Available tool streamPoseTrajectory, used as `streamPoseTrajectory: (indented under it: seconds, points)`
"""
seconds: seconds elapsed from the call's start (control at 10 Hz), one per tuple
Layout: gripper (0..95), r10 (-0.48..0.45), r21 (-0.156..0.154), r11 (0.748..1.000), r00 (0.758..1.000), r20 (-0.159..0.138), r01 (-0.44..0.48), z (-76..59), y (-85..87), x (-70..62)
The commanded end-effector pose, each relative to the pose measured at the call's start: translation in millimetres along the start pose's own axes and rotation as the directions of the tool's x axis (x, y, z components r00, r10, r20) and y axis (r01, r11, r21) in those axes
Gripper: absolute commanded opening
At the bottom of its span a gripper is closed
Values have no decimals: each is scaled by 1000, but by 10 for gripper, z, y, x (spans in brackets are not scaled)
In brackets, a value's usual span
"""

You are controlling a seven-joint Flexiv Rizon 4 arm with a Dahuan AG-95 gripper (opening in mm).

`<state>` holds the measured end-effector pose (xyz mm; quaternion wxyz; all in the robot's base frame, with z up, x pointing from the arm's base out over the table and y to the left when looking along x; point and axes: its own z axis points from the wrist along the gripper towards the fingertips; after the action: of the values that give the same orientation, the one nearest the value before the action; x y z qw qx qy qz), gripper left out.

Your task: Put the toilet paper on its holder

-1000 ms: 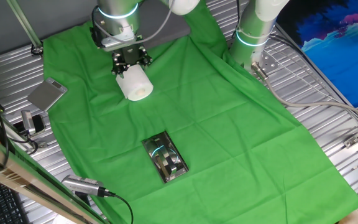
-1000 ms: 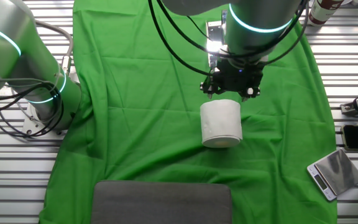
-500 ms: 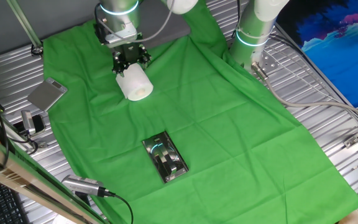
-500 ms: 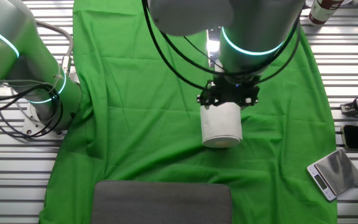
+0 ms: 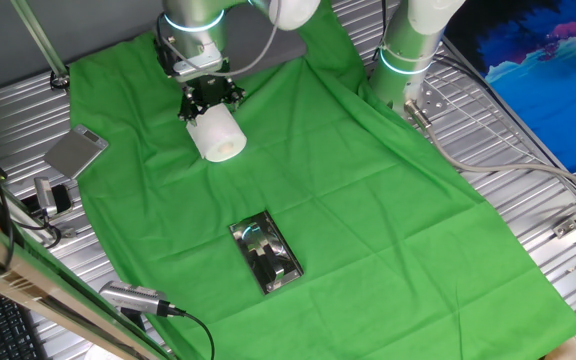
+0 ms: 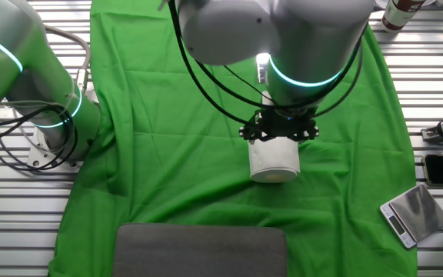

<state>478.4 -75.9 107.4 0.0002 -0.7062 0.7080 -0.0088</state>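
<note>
The robot's gripper will next grab the toilet paper by its rounded outer side (image 5: 210, 130), so its hollow core stays free for the holder (image 5: 266, 256).
The toilet paper (image 5: 218, 137), a small white roll, lies on its side on the green cloth (image 5: 368, 200) at the back left. It also shows in the other fixed view (image 6: 274, 160). My gripper (image 5: 211, 99) is open and low over the roll's rear end, with its fingers spread above it (image 6: 279, 135). I cannot tell whether the fingers touch the roll. The chrome holder (image 5: 266, 256) lies flat on the cloth nearer the front, well apart from the roll. In the other fixed view the arm hides most of it.
A dull grey plate (image 5: 76, 152) lies off the cloth at the left, also in the other view (image 6: 414, 214). A second arm's base (image 5: 406, 52) stands at the back right. A grey mat (image 6: 202, 250) lies behind the roll. Cables and clamps line the table's edges.
The gripper has come down closer to the roll, its fingers still above it. The roll and the holder have not moved.
</note>
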Motion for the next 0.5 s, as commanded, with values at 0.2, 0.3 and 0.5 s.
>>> streamPoseTrajectory:
  seconds: [0.2, 0.3, 0.5]
  points:
    - [950, -12, 3, 1000, 1000, 0, 12, 64, -72, 58]
    - [950, -18, 4, 1000, 1000, 1, 18, 105, -87, 92]
    - [950, -13, 3, 1000, 1000, 6, 13, 181, -80, 94]
